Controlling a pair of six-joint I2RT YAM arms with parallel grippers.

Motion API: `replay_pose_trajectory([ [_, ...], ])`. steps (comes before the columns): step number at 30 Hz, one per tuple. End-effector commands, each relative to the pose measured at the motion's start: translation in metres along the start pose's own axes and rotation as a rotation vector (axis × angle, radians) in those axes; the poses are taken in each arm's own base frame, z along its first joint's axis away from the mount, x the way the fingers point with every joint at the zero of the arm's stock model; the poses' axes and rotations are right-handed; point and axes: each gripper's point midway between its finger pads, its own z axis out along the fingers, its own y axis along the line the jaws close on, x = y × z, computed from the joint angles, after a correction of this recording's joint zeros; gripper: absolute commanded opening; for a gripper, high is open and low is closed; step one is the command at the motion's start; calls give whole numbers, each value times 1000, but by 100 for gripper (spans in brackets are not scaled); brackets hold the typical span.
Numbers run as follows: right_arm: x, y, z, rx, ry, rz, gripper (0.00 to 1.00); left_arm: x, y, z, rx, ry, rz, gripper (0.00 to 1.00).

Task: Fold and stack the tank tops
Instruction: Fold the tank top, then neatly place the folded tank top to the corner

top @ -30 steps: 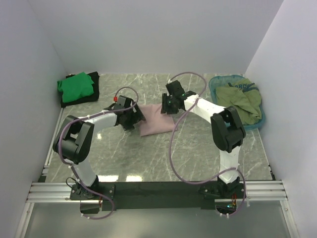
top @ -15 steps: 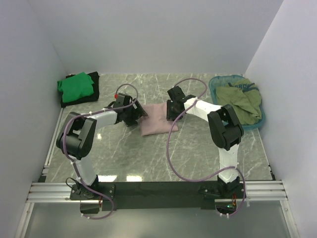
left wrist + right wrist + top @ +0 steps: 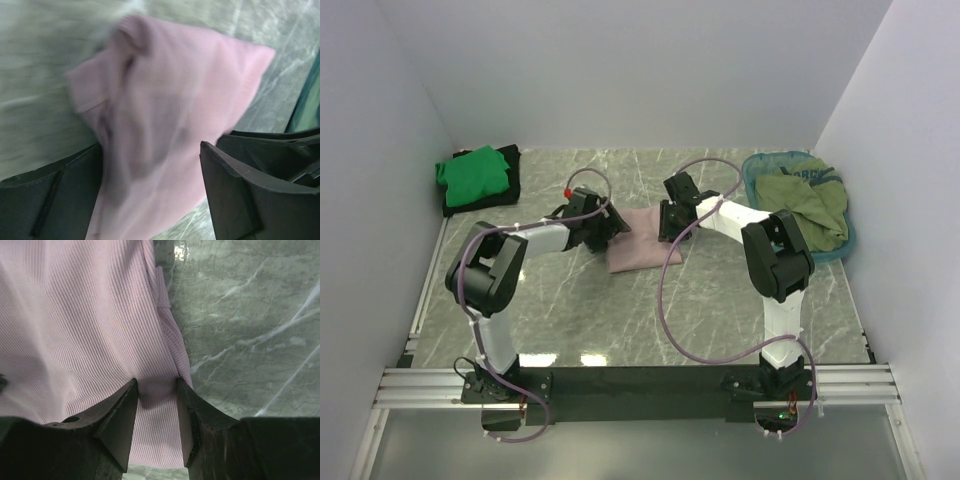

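My left gripper grabs the folded pink tank top by its edge facing the green top (image 3: pixel 122 159) next, layers together, to stack the tank top there.
A folded dusty pink tank top (image 3: pixel 642 242) lies in the middle of the table. My left gripper (image 3: pixel 611 228) is at its left edge, jaws wide open, with the pink cloth (image 3: pixel 160 115) lying between the fingers (image 3: pixel 235 195). My right gripper (image 3: pixel 667 222) is low at its right edge, jaws shut on the ribbed pink cloth (image 3: pixel 85 325), a fold of it pinched between the fingertips. A bright green top (image 3: pixel 472 170) lies folded on a black one (image 3: pixel 492 195) at the back left. An olive green top (image 3: pixel 807 202) fills the teal basket (image 3: pixel 757 165).
The teal basket stands at the back right against the side wall. White walls close the table on the left, back and right. Purple cables loop from both arms over the table. A metal rail (image 3: pixel 640 385) runs along the near edge.
My left gripper has moved right up to the pink top's left edge. My right gripper has come down from above onto its right edge. The pink top has shifted slightly right.
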Motion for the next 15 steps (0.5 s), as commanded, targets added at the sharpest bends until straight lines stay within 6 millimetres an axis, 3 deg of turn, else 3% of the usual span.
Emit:
replay_pose_trajectory([
  [1, 18, -23, 8, 68, 64, 9, 44, 81, 101, 12, -345, 221, 22, 84],
  [6, 20, -21, 8, 59, 68, 10, 44, 78, 97, 18, -343, 225, 27, 80],
  [9, 21, -21, 8, 56, 68, 12, 44, 69, 93, 19, -336, 213, 45, 69],
  [12, 19, -17, 8, 38, 67, 17, 44, 59, 88, 25, -347, 197, 83, 42],
  [14, 18, -15, 7, 30, 68, 20, 44, 53, 91, 28, -374, 180, 111, 21],
  [15, 17, -14, 6, 27, 66, 20, 44, 47, 85, 29, -381, 173, 119, 5],
])
